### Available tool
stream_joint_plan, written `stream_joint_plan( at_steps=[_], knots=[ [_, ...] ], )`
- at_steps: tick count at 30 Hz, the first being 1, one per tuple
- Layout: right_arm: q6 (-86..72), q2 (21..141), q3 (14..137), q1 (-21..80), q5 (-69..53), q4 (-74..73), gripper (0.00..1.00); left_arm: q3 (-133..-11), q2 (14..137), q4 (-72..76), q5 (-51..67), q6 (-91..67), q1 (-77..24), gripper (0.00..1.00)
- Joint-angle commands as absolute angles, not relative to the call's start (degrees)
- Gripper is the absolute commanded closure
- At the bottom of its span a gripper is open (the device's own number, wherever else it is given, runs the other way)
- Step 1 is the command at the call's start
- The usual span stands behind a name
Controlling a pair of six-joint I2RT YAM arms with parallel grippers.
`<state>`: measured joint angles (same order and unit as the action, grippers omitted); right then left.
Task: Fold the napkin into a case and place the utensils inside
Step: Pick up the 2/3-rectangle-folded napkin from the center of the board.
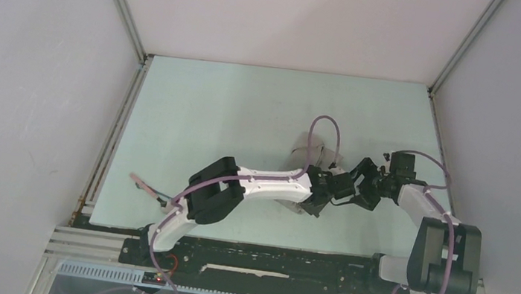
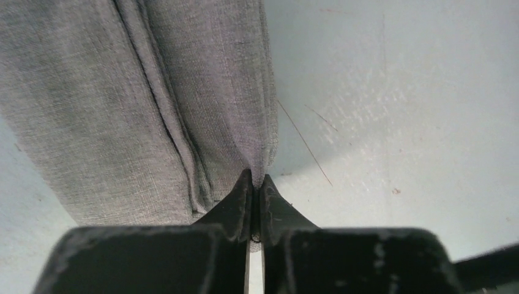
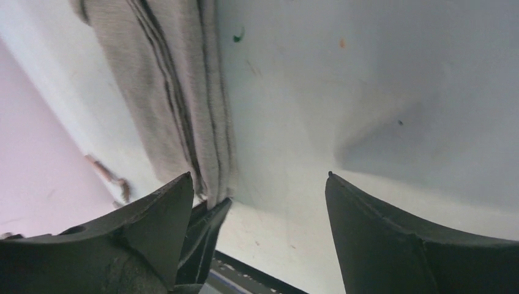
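The napkin needs to be folded into a case, so I will next grab the napkin's long side edge [image 3: 213, 55] with my right gripper, farther along from the napkin's near corner that my left gripper is holding.
The napkin [image 2: 153, 110] is a grey cloth folded into a long layered strip lying on the table. From above, only small parts of the napkin [image 1: 307, 153] show beside the left arm. My left gripper [image 2: 257, 182] is shut on the strip's near corner. The left gripper [image 1: 341, 190] meets my right gripper [image 1: 361, 191] at mid-table. The right gripper [image 3: 258, 177] stands open just right of the napkin [image 3: 171, 92], nothing between its fingers. The utensils [image 1: 147, 187], with pinkish handles, lie near the table's front left. In the right wrist view the utensils [image 3: 110, 174] lie beyond the cloth.
The pale green table [image 1: 247, 108] is walled in by white panels on three sides. A black rail [image 1: 266, 260] with the arm bases runs along the near edge. Purple cables [image 1: 327, 125] loop above both wrists.
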<state>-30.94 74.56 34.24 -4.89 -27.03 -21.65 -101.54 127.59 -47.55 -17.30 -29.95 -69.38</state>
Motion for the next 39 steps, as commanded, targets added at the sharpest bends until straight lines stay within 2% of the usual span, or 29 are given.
stream_joint_plan(
  at_steps=[1, 6, 14, 28, 33, 37, 39],
  knots=[
    [-30.8, 79.2, 33.9, -7.4, -42.1, -10.0, 0.11, -99.4, 120.7, -45.4, -11.4, -30.2, -68.3, 0.99],
    [-35.5, 87.1, 33.7, -6.8, -49.3, -0.7, 0.05, -94.5, 114.5, -41.6, -5.7, -31.7, -66.5, 1.0],
    [-42.3, 94.5, 33.2, -4.1, -50.9, 10.0, 0.09, -91.0, 110.9, -40.1, -3.5, -32.1, -65.5, 1.0],
    [-46.4, 98.7, 33.1, -4.6, -49.6, 19.2, 0.45, -87.2, 109.3, -35.8, 2.0, -32.4, -64.6, 1.0],
    [-46.2, 98.9, 33.8, -5.0, -49.5, 19.9, 0.66, -85.3, 108.9, -32.1, 6.0, -33.5, -64.1, 1.0],
    [-42.9, 97.7, 35.9, -5.1, -47.9, 15.3, 0.72, -83.9, 108.7, -28.8, 8.8, -34.6, -63.6, 1.0],
    [-41.6, 97.8, 37.2, -5.2, -47.3, 13.3, 0.66, -83.9, 109.1, -28.2, 9.6, -34.8, -63.5, 1.0]
  ],
)
